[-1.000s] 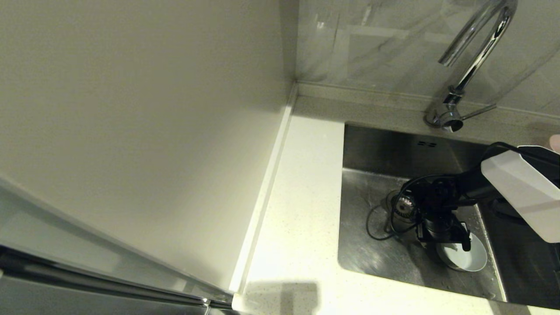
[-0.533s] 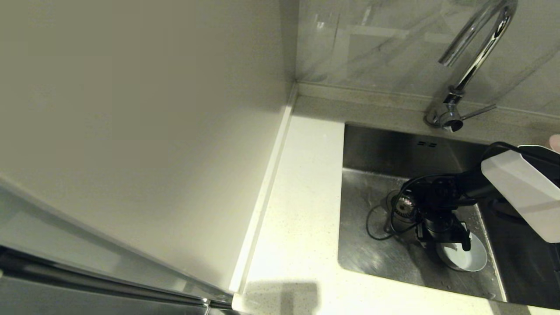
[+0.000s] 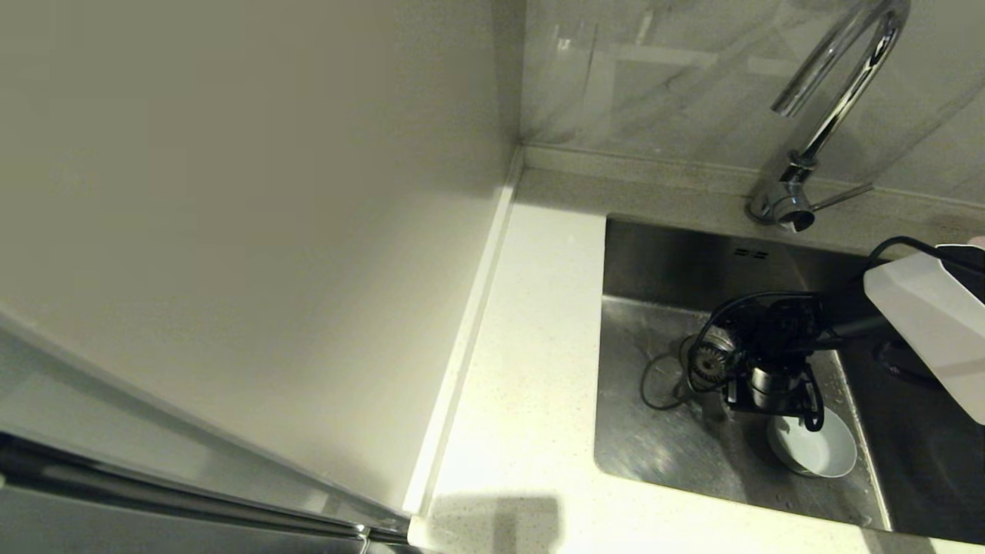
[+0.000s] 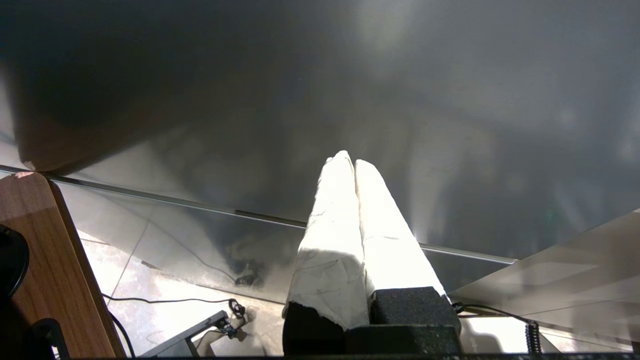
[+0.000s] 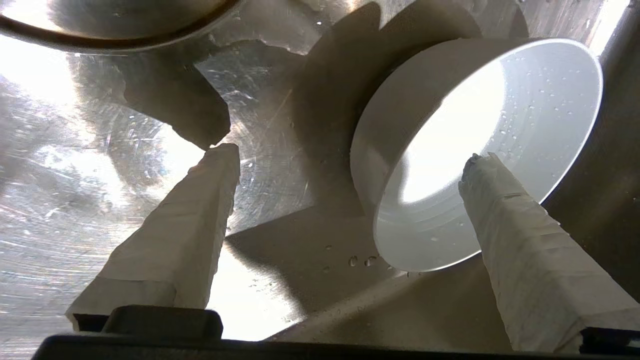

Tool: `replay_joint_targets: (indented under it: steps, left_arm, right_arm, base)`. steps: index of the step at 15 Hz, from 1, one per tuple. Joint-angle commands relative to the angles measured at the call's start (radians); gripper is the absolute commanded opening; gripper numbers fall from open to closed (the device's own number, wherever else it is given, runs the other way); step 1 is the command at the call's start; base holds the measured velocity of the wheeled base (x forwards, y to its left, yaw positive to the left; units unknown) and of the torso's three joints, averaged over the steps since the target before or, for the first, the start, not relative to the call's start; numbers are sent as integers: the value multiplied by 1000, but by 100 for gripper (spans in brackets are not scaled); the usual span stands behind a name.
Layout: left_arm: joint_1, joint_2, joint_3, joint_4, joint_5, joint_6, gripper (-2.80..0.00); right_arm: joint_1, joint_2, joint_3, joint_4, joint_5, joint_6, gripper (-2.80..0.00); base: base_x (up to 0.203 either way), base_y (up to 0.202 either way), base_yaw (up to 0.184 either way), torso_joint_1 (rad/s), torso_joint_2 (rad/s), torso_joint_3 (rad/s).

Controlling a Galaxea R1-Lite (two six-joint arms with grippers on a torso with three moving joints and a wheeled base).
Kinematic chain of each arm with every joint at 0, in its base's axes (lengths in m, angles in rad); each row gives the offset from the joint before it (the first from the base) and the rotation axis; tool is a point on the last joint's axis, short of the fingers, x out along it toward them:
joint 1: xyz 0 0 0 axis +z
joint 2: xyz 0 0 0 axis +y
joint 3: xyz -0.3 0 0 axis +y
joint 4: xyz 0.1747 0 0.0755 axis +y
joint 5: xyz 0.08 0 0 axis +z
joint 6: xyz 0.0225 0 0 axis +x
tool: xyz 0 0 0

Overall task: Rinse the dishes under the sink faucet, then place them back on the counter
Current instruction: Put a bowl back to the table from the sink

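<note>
The bowl's round body is wider than my open fingers, so my right gripper should next grab its thin near side (image 5: 384, 174).
A grey-blue bowl (image 3: 816, 452) (image 5: 480, 150) stands upright on the floor of the sink (image 3: 654, 446), near its front right corner, with water drops inside. My right gripper (image 3: 773, 408) (image 5: 347, 156) hangs open just above it. One finger (image 5: 510, 215) is over the bowl's hollow and the other finger (image 5: 200, 210) is over bare steel, so the bowl's near wall lies between them, untouched. The faucet (image 3: 835, 108) rises behind the sink, with no water showing. My left gripper (image 4: 350, 162) is shut and empty, parked away from the sink.
The speckled counter (image 3: 531, 346) runs along the sink's left and front. A tall off-white panel (image 3: 231, 231) stands to its left. The drain strainer (image 5: 115, 20) lies beside the gripper. A pale pink sliver (image 3: 978, 243) shows at the right edge.
My right gripper has shifted a little, without rising, by the grey-blue bowl, its fingers still wide apart. The bowl stayed where it was.
</note>
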Motion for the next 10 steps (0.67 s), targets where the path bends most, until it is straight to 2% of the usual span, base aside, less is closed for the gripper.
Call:
replay_joint_targets:
  steps: [1, 10]
  left_arm:
    - [0, 0, 3, 0, 0, 0, -280]
    - [0, 0, 3, 0, 0, 0, -280]
  right_arm:
    - [-7, -1, -2, 2, -4, 2, 0]
    - [-48, 16, -22, 2, -4, -6, 0]
  base:
    - [0, 0, 0, 0, 0, 0]
    - [0, 0, 0, 0, 0, 0]
